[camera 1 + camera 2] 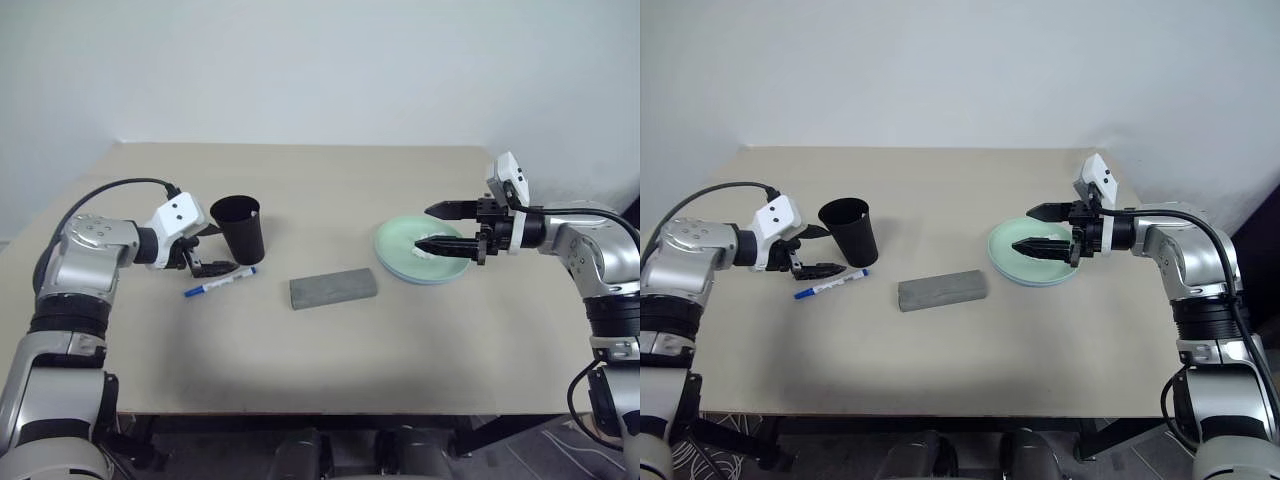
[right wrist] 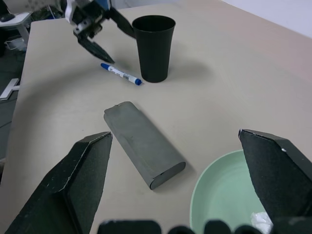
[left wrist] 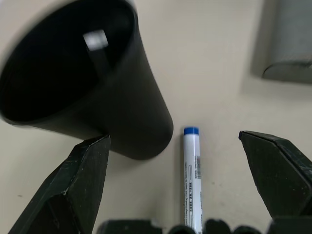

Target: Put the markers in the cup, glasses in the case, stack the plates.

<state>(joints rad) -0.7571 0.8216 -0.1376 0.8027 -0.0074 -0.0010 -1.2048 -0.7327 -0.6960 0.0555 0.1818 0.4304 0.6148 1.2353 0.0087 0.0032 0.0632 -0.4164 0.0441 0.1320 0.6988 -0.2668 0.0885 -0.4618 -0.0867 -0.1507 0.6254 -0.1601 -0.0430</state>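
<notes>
My left gripper lowers before it closes on the blue-capped marker, since my fingertips hang above the marker and closing now would miss it.
A black cup (image 1: 238,228) stands upright at the table's left, and the pale end of a marker (image 3: 95,40) shows inside it. A blue-capped marker (image 1: 220,281) lies on the table just in front of the cup. My left gripper (image 1: 220,250) hangs open beside the cup and above this marker, holding nothing. The grey case (image 1: 333,288) lies shut in the middle. The glasses are out of view. A mint green plate (image 1: 400,240) sits on a light blue one (image 1: 425,281). My right gripper (image 1: 422,227) is open over them, empty.
A crumpled white tissue (image 1: 432,250) lies in the green plate under my right gripper. Bare tabletop (image 1: 330,180) stretches behind the case and along the near edge. A pale wall rises behind the table.
</notes>
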